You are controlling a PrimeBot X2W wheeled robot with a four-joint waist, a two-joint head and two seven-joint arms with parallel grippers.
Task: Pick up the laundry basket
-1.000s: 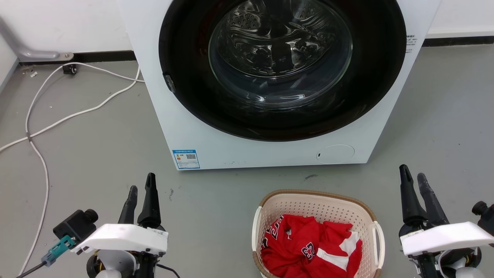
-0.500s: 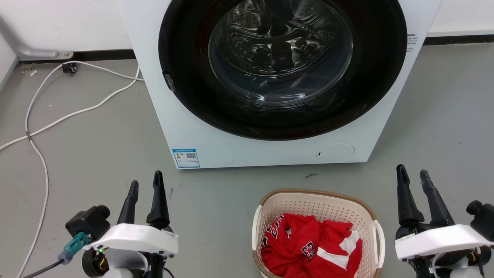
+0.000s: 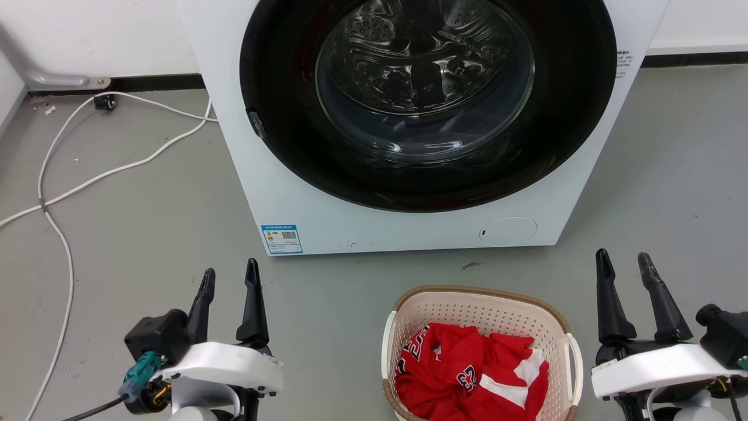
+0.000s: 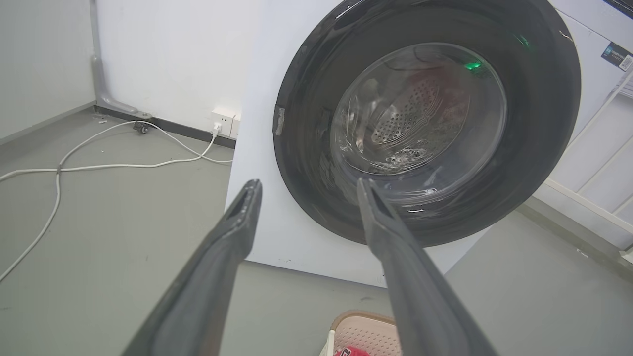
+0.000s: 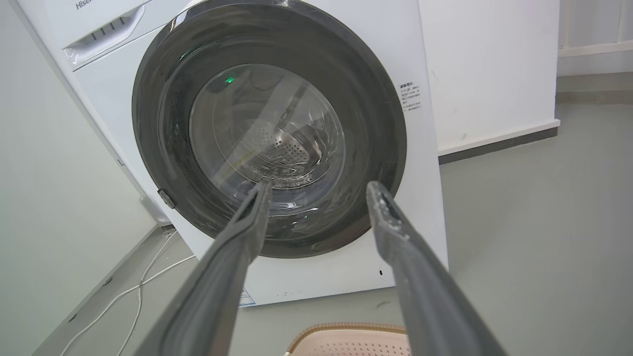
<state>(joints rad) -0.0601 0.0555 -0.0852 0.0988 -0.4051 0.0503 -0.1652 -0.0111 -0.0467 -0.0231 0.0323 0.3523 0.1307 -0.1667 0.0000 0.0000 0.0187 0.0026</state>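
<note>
The laundry basket's body is far wider than my fingers open, so my left gripper should next grab its slim white side handle (image 3: 387,345).
The laundry basket (image 3: 485,307) is cream perforated plastic with a brown woven rim and white side handles. It sits on the grey floor at the bottom centre-right of the head view, holding a red and white jersey (image 3: 470,374). Its far rim also peeks in low in the left wrist view (image 4: 363,326) and the right wrist view (image 5: 346,336). My left gripper (image 3: 229,276) stands open to the basket's left, well apart from it. To the basket's right, my right gripper (image 3: 623,260) is open too, clear of the right handle. Nothing lies between either pair of fingers.
A white front-loading washing machine (image 3: 304,193) with a dark round glass door stands just behind the basket. White cables (image 3: 64,193) trail over the floor at the left, running to a wall socket (image 4: 223,122). Grey floor spreads to both sides of the machine.
Both grippers have opened wider than before. The left arm has shifted right, toward the basket, and the right arm has edged slightly left. The basket has not moved.
</note>
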